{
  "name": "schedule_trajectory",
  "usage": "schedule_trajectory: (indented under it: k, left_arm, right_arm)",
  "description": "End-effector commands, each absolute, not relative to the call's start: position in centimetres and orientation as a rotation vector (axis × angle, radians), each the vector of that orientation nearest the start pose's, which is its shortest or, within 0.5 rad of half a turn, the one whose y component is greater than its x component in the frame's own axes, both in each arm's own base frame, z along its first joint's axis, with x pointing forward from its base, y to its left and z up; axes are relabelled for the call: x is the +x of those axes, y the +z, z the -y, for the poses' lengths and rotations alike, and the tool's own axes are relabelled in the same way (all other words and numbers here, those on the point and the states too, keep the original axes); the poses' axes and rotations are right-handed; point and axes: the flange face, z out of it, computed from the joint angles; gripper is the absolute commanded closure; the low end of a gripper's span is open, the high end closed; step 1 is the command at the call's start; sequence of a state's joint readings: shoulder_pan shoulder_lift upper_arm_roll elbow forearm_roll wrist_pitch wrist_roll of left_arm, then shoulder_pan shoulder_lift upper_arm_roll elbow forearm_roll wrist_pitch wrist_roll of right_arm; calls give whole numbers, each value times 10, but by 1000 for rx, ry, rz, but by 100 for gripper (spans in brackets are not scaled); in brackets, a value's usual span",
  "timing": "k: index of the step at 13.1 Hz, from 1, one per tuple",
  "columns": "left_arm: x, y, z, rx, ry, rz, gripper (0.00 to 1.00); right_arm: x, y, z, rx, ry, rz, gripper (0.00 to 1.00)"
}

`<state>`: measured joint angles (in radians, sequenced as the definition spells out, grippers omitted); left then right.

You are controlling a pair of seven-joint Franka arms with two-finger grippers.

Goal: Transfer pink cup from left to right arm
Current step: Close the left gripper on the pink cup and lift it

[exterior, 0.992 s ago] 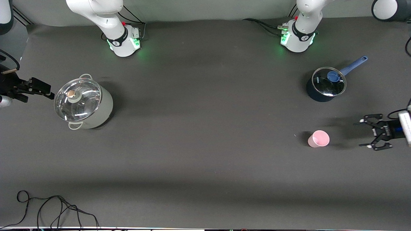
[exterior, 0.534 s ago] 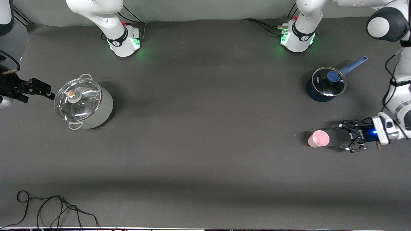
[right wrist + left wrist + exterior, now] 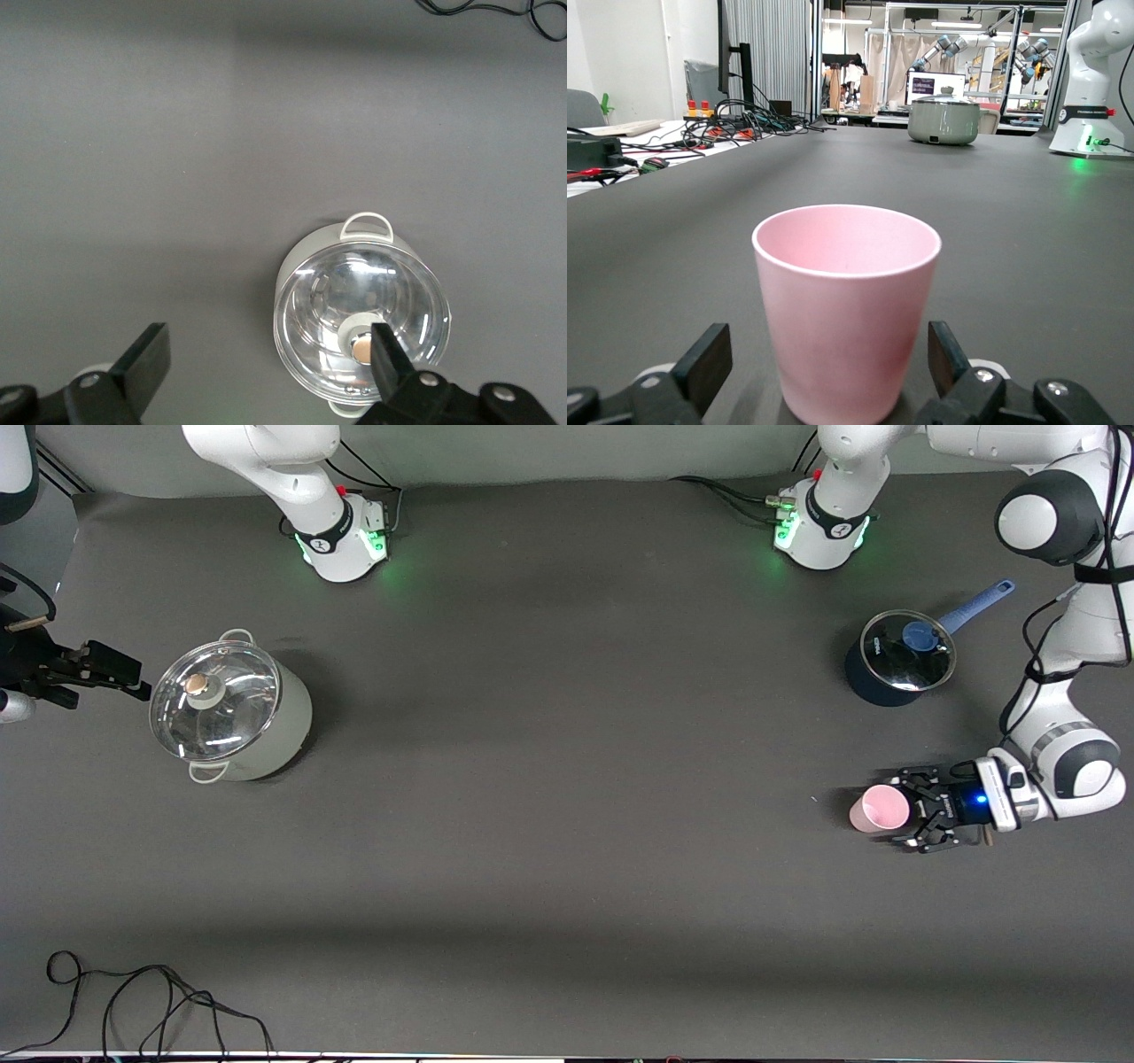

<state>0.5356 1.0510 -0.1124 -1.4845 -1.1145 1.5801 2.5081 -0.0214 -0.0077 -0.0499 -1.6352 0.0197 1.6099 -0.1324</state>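
The robot will next pick up the pink cup by its lower body with the left gripper, so the cup's rim stays free for the right gripper.
The pink cup (image 3: 879, 809) stands upright on the dark table toward the left arm's end. My left gripper (image 3: 911, 815) is low at the cup's side and open, with one finger on each side of it. In the left wrist view the cup (image 3: 846, 301) fills the space between the black fingers (image 3: 704, 363), and a gap shows on both sides. My right gripper (image 3: 124, 673) hangs open in the air at the right arm's end of the table, beside the lidded pot. It holds nothing, and in its wrist view the right gripper (image 3: 266, 363) looks down on that pot.
A grey-green pot with a glass lid (image 3: 230, 713) stands toward the right arm's end. A dark saucepan with a blue handle (image 3: 895, 660) sits farther from the camera than the cup. Black cables (image 3: 151, 1010) lie at the table's near edge.
My left gripper has slid along the table toward the cup and now straddles it, still open. The cup and the right arm have not moved.
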Motion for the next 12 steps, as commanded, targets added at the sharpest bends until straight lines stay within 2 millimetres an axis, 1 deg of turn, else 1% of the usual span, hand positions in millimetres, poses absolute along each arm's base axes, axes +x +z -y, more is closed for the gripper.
schedule_trajectory:
  k: [1,2,3,4,5,7,8,9,10,11,12]
  left_arm:
    - [605,55,-152,1427,1221,1240,2]
    - [607,52,-144,1427,1225,1232,2]
    - [609,52,-138,1420,1224,1230,16]
    - [610,52,-136,1421,1227,1233,60]
    - [612,51,-136,1435,1222,1242,100]
    - [617,54,-121,1405,1209,1265,100]
    - [623,63,-109,1374,1212,1291,100]
    - [628,70,-95,1341,1221,1288,100]
    - [635,78,-74,1310,1232,1274,100]
    - [646,93,-57,1305,1236,1271,100]
    - [658,101,-41,1350,1194,1234,100]
  right_arm:
    - [555,604,37,-3131,6,79,0]
    - [555,604,37,-3131,6,79,0]
    - [555,605,37,-3131,3,76,0]
    - [555,604,37,-3131,6,76,0]
    - [555,604,37,-3131,8,76,0]
    - [555,605,36,-3131,6,74,0]
    - [555,605,36,-3131,3,74,0]
    - [555,605,36,-3131,6,74,0]
    - [555,605,36,-3131,6,74,0]
    - [555,605,36,-3131,3,74,0]
    - [555,605,36,-3131,3,74,0]
